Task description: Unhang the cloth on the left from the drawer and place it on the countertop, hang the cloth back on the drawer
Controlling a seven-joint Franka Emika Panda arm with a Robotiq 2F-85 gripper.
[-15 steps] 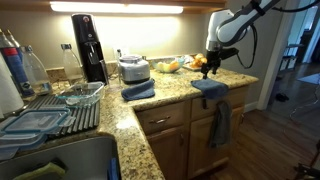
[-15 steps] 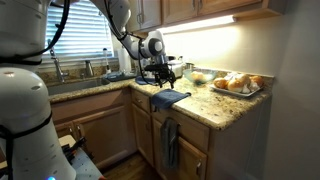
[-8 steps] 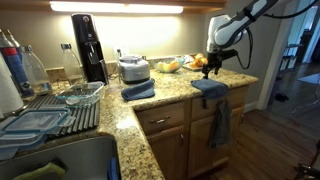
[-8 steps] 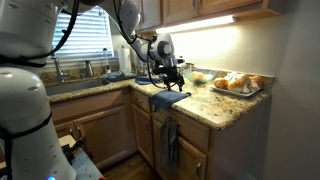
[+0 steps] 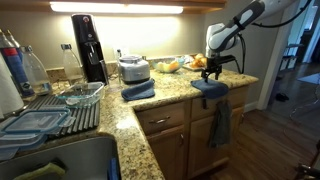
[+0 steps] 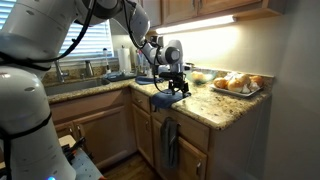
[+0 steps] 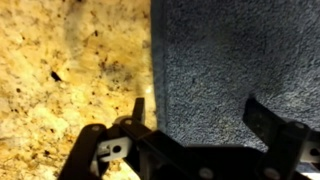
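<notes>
My gripper needs to pinch the dark slate-blue cloth (image 5: 209, 87) by its edge bordering the granite, leaving the rest dangling free to hang on the drawer.
The dark slate-blue cloth (image 5: 209, 87) lies flat on the speckled granite countertop (image 5: 170, 90) at its front edge, above the wooden drawer (image 5: 238, 97); it also shows in an exterior view (image 6: 167, 97). My gripper (image 5: 212, 70) (image 6: 178, 87) hangs open and empty just above the cloth. In the wrist view the cloth (image 7: 240, 55) fills the right side and the granite (image 7: 70, 70) the left, with my open fingers (image 7: 200, 115) spread over the cloth's edge.
A lighter grey-blue cloth (image 5: 219, 123) (image 6: 170, 140) hangs on the cabinet front below. A folded dark slate-blue towel (image 5: 138, 90) lies further along the counter. A plate of food (image 6: 236, 84), a small appliance (image 5: 133, 69) and a dish rack (image 5: 50, 112) also stand there.
My gripper has moved a little sideways and down over the cloth on the countertop. The cloths have not moved.
</notes>
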